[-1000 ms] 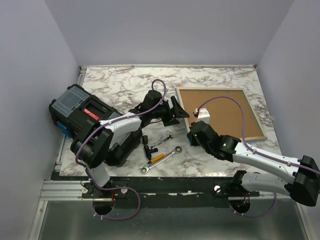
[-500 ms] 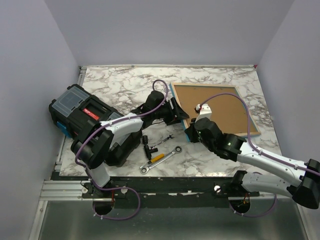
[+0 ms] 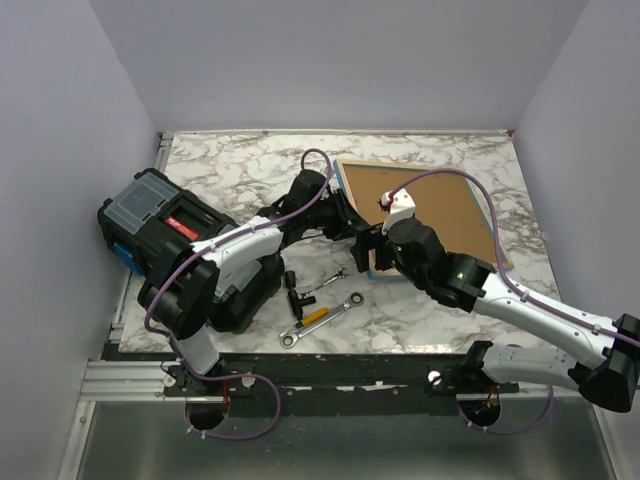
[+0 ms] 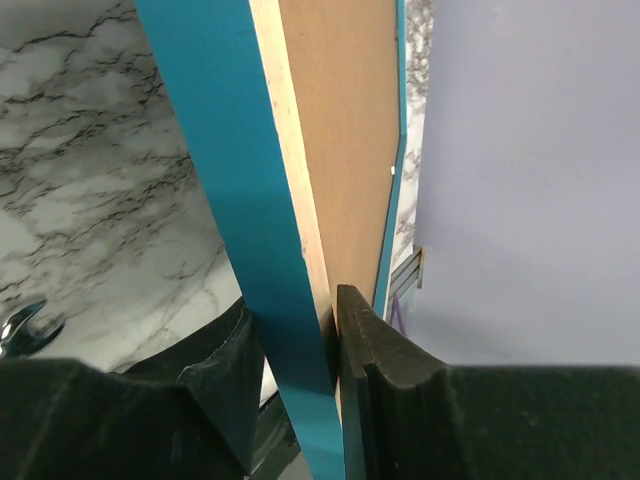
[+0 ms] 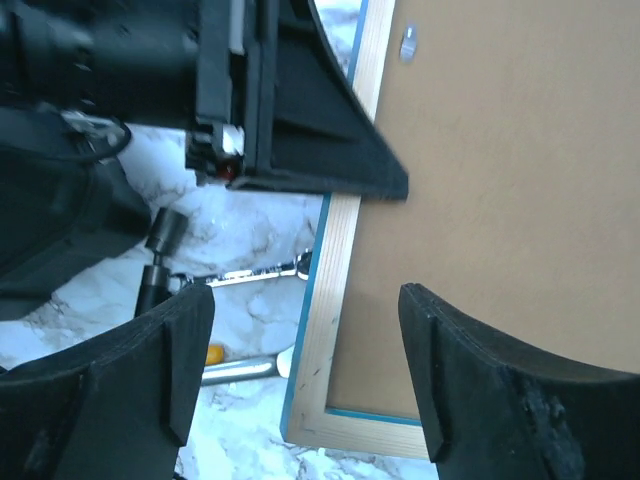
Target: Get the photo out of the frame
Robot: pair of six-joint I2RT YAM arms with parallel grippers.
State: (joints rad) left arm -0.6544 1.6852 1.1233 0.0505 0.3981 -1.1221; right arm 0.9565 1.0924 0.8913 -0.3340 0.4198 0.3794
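Observation:
I need to turn the frame over and free the photo, so I should take hold of the frame's raised rim near its near corner (image 3: 371,263) (image 5: 320,342) with my right gripper next.
The frame (image 3: 445,205) lies back up on the right of the marble table, with its left edge raised. Its turquoise border (image 4: 215,150) and brown back (image 4: 345,120) fill the left wrist view. My left gripper (image 3: 340,215) is shut on that left edge, one finger on each face (image 4: 295,315). My right gripper (image 3: 372,255) hovers open over the frame's near left corner (image 5: 335,300), with its fingers (image 5: 305,298) apart on either side of the wooden rim and touching nothing. The photo is hidden.
A black toolbox (image 3: 170,235) stands at the table's left. A ratchet wrench (image 3: 325,318), a black socket piece (image 3: 292,290) and a yellow-handled tool (image 3: 312,316) lie near the front, left of the frame. A small metal tab (image 5: 407,43) sits on the frame's back.
My left gripper has closed on the frame's left edge. My right gripper has opened and let go at the near left corner. The frame has shifted left and tilted up.

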